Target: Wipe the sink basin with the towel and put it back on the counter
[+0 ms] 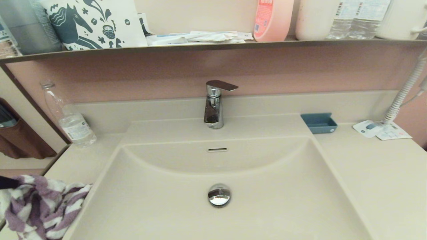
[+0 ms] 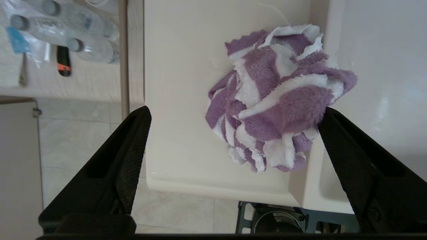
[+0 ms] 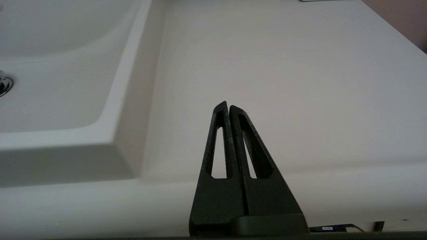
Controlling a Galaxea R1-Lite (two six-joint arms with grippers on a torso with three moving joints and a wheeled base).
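I should next grab the striped towel (image 1: 40, 206) by its bunched middle folds with my left gripper. Then I should wipe the sink basin with it.
The purple and white striped towel (image 1: 40, 206) lies bunched on the counter (image 1: 367, 173) left of the sink basin (image 1: 267, 206), its edge reaching the basin's rim. In the left wrist view my left gripper (image 2: 236, 112) hangs open above the towel (image 2: 273, 100), which sits toward one finger (image 2: 333, 133) and looks to brush it; the other finger is well apart. The basin holds a chrome drain plug (image 1: 219, 195) and overflow slot (image 1: 217, 149). My right gripper (image 3: 228, 106) is shut on nothing, low over the right counter (image 3: 283, 66) beside the basin (image 3: 50, 66).
A chrome faucet (image 1: 215, 105) stands behind the basin. A clear water bottle (image 1: 71, 123) stands at the back left, a blue tray (image 1: 319, 122) and papers with a coiled hose (image 1: 380, 130) at the back right. A dark-edged shelf (image 1: 213, 45) overhangs the rear.
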